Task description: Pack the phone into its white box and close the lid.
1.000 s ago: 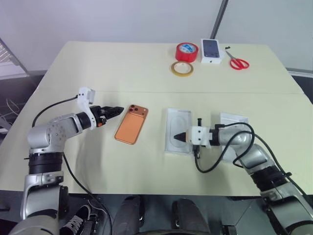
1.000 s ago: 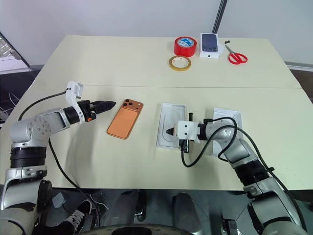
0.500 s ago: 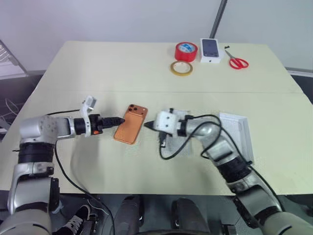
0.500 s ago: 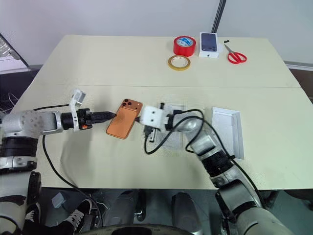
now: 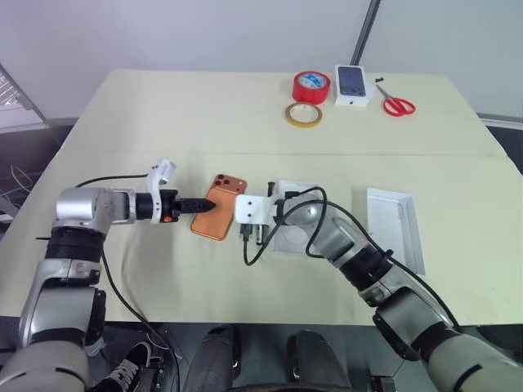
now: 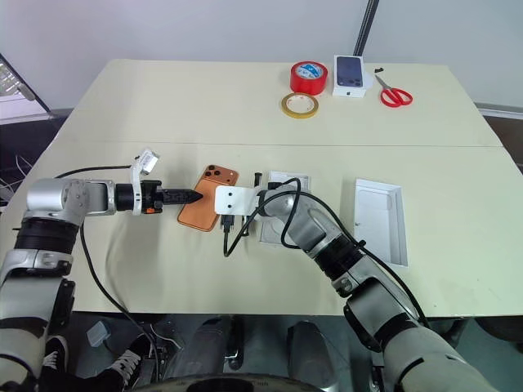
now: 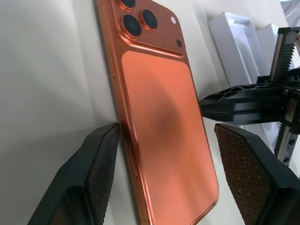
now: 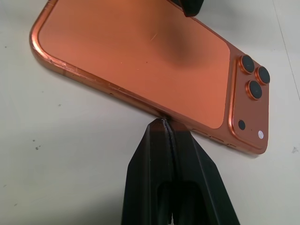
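Observation:
The left gripper grabs the copper-orange phone [image 5: 227,194] by its front and back faces at one long side next, to pack the phone into the white box.
The copper-orange phone [image 5: 227,194] lies flat, back up, on the table left of centre. My left gripper [image 7: 168,140] is open and low at the phone's left edge. One finger [image 7: 96,178] rests against the phone's long edge and the other sits above its back. My right gripper [image 8: 164,124] is shut, its tip touching the phone's other long side. The white box [image 5: 296,187] lies just right of the phone, partly hidden by my right arm. The lid [image 5: 394,229] lies farther right, open side up.
At the table's far side sit a red tape roll [image 5: 312,86], a yellow tape ring [image 5: 303,114], a small white box with a phone picture [image 5: 353,84] and red scissors [image 5: 398,104]. My right arm's cable loops over the table beside the phone.
My right gripper, still shut, swung left from over the white box to the phone's edge. My left gripper turned and closed in on the phone from the left, and is now open at its left edge.

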Available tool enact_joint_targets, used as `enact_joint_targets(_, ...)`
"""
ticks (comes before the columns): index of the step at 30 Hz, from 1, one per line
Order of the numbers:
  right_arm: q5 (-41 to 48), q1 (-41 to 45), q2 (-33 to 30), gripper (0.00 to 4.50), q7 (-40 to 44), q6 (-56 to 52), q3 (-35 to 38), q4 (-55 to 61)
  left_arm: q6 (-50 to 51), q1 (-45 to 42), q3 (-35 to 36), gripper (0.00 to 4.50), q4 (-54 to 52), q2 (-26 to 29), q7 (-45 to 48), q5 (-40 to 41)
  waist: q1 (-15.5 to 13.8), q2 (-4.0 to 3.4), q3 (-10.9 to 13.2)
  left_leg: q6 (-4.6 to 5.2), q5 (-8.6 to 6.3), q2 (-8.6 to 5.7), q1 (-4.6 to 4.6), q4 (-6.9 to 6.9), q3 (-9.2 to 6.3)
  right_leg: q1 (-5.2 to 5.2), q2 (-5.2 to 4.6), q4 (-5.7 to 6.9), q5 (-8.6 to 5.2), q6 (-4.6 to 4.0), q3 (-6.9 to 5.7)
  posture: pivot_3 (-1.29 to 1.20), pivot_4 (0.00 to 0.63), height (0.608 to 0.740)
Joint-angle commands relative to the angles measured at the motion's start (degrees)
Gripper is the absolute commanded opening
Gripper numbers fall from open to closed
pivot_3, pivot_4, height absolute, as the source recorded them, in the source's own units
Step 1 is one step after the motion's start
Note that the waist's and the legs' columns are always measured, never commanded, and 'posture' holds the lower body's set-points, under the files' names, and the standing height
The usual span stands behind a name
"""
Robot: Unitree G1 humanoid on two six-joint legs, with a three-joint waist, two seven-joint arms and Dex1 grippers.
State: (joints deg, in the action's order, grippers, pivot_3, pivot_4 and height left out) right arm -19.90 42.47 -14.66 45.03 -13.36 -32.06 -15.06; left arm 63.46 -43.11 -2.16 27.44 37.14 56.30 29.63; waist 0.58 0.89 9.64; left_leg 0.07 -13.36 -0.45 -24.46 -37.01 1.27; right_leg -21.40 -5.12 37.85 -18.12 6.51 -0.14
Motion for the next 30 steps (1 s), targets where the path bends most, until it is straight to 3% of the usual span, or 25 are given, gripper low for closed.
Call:
enact_joint_targets(1, 0.3, 0.5, 1.1, 0.04, -0.4, -0.4, 0.8, -1.3, 2.5, -0.1, -3.1, 3.44, 1.6, -2.8, 1.2, -0.7, 0.0, -0.01, 0.0, 0.0, 0.0, 0.0, 0.01, 0.0, 0.0, 0.0, 0.03, 0.02, 0.0, 0.0, 0.0, 0.0, 0.15, 0.728)
enact_joint_targets(8, -0.5, -0.1, 0.2, 0.04, -0.2, 0.4, 0.9, -1.1, 7.4, 0.0, -2.2, 3.44, 0.5, -7.3, 0.2, 0.3, -0.1, -0.03, -0.1, 0.02, 0.0, -0.05, 0.04, -0.04, -0.01, 0.07, 0.06, 0.04, -0.01, 0.01, -0.01, 0.0, 0.15, 0.728)
enact_joint_targets(16, -0.6, -0.6, -0.2, 0.04, -0.7, 0.9, 1.0, -0.9, 6.6, -1.9, 4.8, 3.44, 5.0, -5.1, -1.1, 0.2, 0.1, -0.02, -0.1, 0.02, 0.0, -0.05, 0.03, -0.04, -0.02, 0.03, 0.07, 0.06, -0.01, 0.02, -0.01, 0.0, 0.15, 0.728)
enact_joint_targets(19, -0.6, -0.6, -0.2, 0.0, -0.7, 1.2, 1.0, -0.9, 7.7, -1.4, 5.5, 2.61, 5.5, -5.0, -1.2, 0.9, 0.4, 0.0, -0.1, 0.02, 0.0, -0.03, 0.02, -0.01, -0.02, -0.02, 0.1, 0.08, -0.01, 0.02, -0.01, 0.0, 0.15, 0.728)
enact_joint_targets(24, -0.6, -0.4, -0.5, 0.0, -1.0, 2.6, 1.1, -1.0, 10.7, 0.1, 6.2, 0.16, 3.8, -6.7, -2.0, 2.7, 0.2, 0.02, -0.1, 0.02, 0.0, -0.01, 0.0, -0.02, -0.01, -0.05, 0.1, 0.13, -0.01, 0.02, -0.01, 0.0, 0.15, 0.728)
enact_joint_targets(27, -0.1, -0.7, -0.6, 0.0, -1.6, 3.3, 2.0, -0.2, 14.4, 0.5, 9.2, 0.04, 3.8, -7.3, -2.9, 5.1, 0.3, 0.02, -0.1, 0.02, 0.0, -0.01, 0.03, -0.02, -0.01, -0.03, 0.08, 0.12, -0.01, 0.02, -0.01, 0.0, 0.15, 0.728)
enact_joint_targets(30, 5.9, -2.1, 0.9, 0.0, -0.9, 2.4, 6.8, 3.7, 16.7, 1.8, 13.1, 0.04, 2.8, -7.4, -4.3, 7.0, 0.3, 0.03, -0.1, 0.01, 0.0, -0.01, 0.0, 0.0, -0.01, -0.07, 0.06, 0.13, -0.01, 0.02, -0.01, 0.0, 0.15, 0.728)
